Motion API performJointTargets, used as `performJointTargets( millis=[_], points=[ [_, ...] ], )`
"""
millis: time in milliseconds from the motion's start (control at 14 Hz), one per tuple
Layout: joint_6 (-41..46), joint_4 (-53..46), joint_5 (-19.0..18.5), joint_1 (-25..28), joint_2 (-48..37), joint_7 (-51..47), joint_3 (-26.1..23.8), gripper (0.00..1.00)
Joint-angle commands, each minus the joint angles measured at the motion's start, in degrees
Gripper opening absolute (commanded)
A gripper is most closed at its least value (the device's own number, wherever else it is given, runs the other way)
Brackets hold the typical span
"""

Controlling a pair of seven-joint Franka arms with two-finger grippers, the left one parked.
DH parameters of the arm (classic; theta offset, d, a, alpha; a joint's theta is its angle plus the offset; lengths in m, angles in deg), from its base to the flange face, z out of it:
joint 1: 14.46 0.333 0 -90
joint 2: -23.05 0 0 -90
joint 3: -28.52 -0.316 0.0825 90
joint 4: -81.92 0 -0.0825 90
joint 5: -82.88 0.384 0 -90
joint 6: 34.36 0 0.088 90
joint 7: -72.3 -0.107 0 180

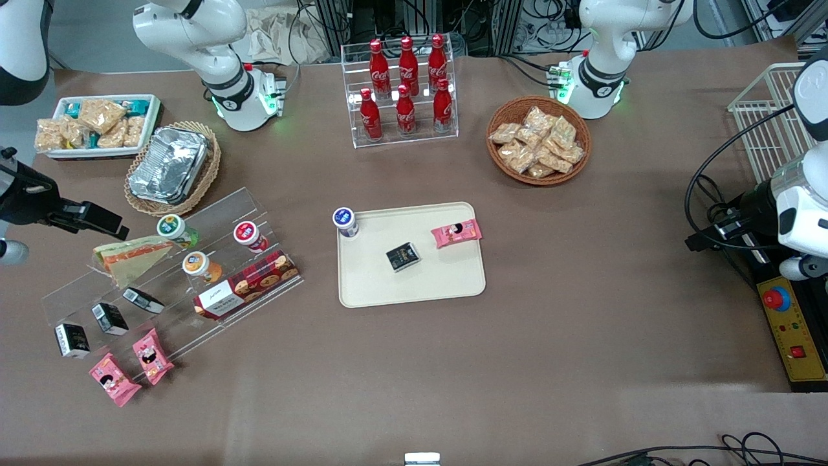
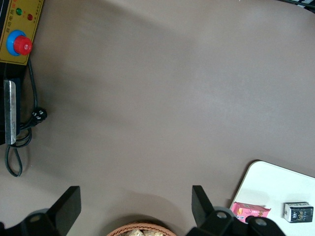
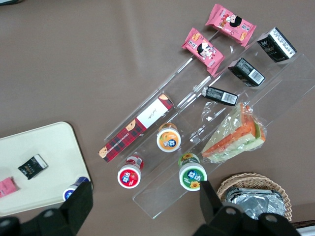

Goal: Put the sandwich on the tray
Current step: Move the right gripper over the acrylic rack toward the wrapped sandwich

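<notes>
The robot's right gripper should next grab the wrapped sandwich by its wide end point(image 1: 117, 263), so that it can place the sandwich on the tray point(image 1: 411, 279).
The sandwich point(image 1: 132, 255) point(image 3: 234, 137) is a wrapped triangular wedge with orange and green filling. It lies on an upper step of a clear stepped shelf point(image 1: 213, 217) at the working arm's end of the table. The beige tray point(image 1: 414, 285) point(image 3: 44, 142) point(image 2: 275, 182) lies flat mid-table, with a blue-lidded cup point(image 1: 345, 221), a black box point(image 1: 402, 255) and a pink packet point(image 1: 457, 233) on it. My right gripper point(image 1: 110, 225) point(image 3: 145, 201) hangs open above the shelf's upper edge, high above the sandwich and apart from it. Nothing is between its fingers point(image 3: 78, 204).
The shelf also holds lidded cups point(image 3: 193, 174), a red plaid box point(image 1: 249, 283), black boxes point(image 1: 108, 318) and pink packets point(image 1: 152, 356). A foil container in a wicker basket point(image 1: 169, 165) stands close by. Farther back are a snack tray point(image 1: 97, 123), a cola rack point(image 1: 404, 90) and a snack basket point(image 1: 538, 141).
</notes>
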Motion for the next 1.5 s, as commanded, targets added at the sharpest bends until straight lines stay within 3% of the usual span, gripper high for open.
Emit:
performJointTargets(
  millis=[0,429,1214,1429],
  points=[
    [-2.8,-0.2,0.4,-0.6,1.2,0.3,0.2,0.96],
    [-4.3,0.9,-0.4,-3.8,1.5,-2.0,0.9,0.96],
    [-0.5,6.1,-1.1,-7.6,3.0,-35.5,1.5,0.96],
    [1.1,6.1,-1.1,-9.1,4.7,-38.9,1.5,0.96]
  ],
)
